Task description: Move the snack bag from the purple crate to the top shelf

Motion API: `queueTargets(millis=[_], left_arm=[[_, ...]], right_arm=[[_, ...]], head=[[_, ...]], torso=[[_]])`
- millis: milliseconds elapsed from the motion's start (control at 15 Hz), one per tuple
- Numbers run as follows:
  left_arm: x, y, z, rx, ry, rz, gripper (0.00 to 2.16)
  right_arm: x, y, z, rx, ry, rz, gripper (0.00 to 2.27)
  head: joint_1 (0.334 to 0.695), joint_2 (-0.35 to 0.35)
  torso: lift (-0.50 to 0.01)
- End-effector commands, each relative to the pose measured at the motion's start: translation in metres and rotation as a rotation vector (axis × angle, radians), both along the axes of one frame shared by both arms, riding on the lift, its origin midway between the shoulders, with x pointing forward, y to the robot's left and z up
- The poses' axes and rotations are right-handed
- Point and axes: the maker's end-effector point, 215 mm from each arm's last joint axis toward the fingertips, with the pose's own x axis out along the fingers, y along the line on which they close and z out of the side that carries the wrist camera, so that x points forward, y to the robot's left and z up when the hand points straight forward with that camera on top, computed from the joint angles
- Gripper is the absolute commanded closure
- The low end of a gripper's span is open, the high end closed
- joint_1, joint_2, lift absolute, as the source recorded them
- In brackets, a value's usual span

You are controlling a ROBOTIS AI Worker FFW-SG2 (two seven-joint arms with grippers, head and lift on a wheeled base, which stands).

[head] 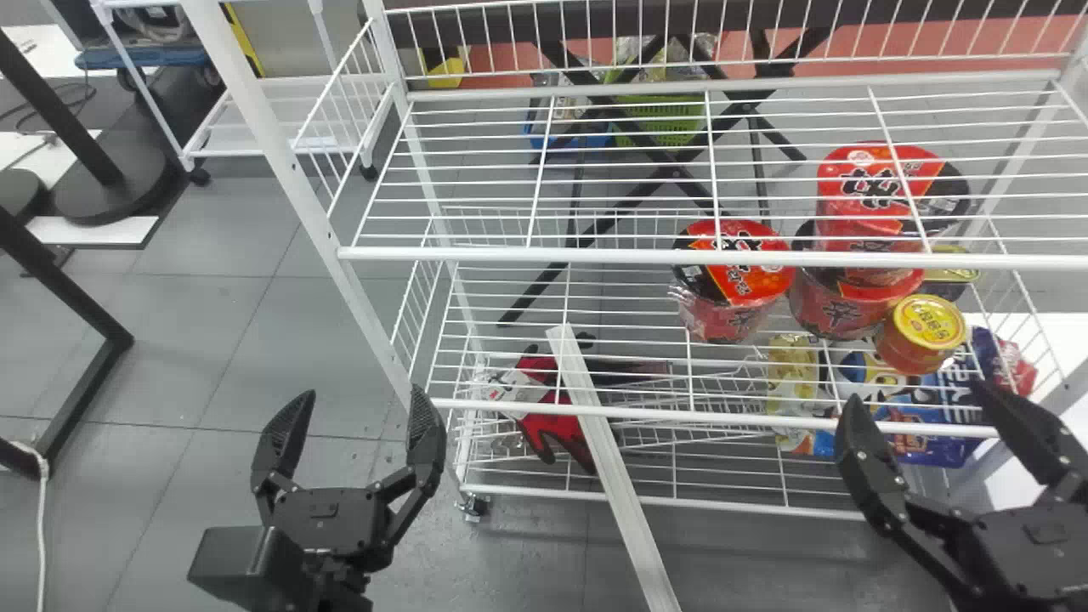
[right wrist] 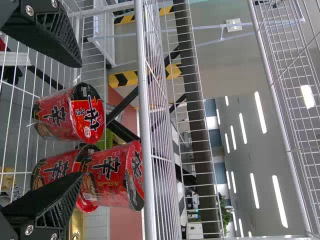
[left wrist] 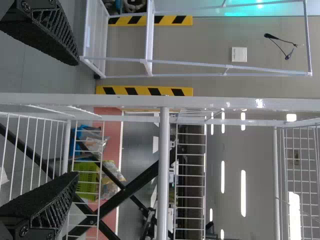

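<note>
I will next use my right gripper to move the snack bag from the purple crate to the top shelf, and I will grab the snack bag by its middle for that.
My left gripper stands open at the left in the head view, before the rack's left post, with nothing between its fingers. In the left wrist view that gripper is spread wide before the white frame. My right gripper is open and empty at the right, above and before the low bags; the right wrist view shows this gripper facing the noodle cups. Under the cups' level lie a blue snack bag and a yellow bag. An upper wire shelf spans the rack. I cannot make out a purple crate.
Red noodle cups and a yellow-lidded can stand on the middle wire level. Red gloves lie lower left. A pale strip slants across the rack's front. Wire edges and posts border both grippers.
</note>
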Motion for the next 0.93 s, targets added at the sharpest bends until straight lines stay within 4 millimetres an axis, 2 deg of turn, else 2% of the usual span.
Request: queueTargets(millis=[0, 133, 200, 267, 467, 533, 600, 800, 867], left_arm=[[0.000, 0.001, -0.001, -0.001, 0.002, 0.002, 0.00], [-0.002, 0.006, -0.003, -0.001, 0.003, 0.009, 0.00], [-0.003, 0.008, -0.003, 0.001, 0.002, 0.014, 0.00], [-0.003, 0.009, -0.004, -0.001, 0.002, 0.015, 0.00], [-0.001, 0.008, -0.006, -0.001, 0.004, 0.014, 0.00], [-0.001, 0.007, -0.006, -0.003, 0.003, 0.012, 0.00], [0.000, 0.006, -0.005, -0.004, 0.001, 0.010, 0.00], [0.000, 0.006, -0.007, -0.004, 0.004, 0.009, 0.00], [0.000, 0.006, -0.008, -0.004, 0.006, 0.009, 0.00]], right_arm=[[-0.010, -0.019, 0.000, -0.002, 0.020, -0.027, 0.02], [-0.019, -0.058, 0.008, -0.011, 0.035, -0.075, 0.02], [-0.022, -0.089, 0.006, -0.015, 0.066, -0.111, 0.02], [-0.026, -0.122, 0.004, 0.002, 0.099, -0.142, 0.02], [-0.049, -0.200, -0.014, 0.134, 0.229, -0.210, 0.04], [-0.056, -0.220, -0.017, 0.174, 0.263, -0.237, 0.04], [-0.062, -0.240, -0.019, 0.229, 0.310, -0.247, 0.04], [-0.076, -0.298, -0.030, 0.326, 0.399, -0.327, 0.04], [-0.080, -0.321, -0.033, 0.352, 0.399, -0.375, 0.03]], head=[[0.695, 0.132], [0.695, 0.117], [0.695, 0.104], [0.695, 0.064], [0.695, -0.036], [0.695, -0.076], [0.695, -0.151], [0.695, -0.248], [0.695, -0.311]], torso=[[-0.454], [-0.454], [-0.454], [-0.454], [-0.454], [-0.454], [-0.454], [-0.454], [-0.454]])
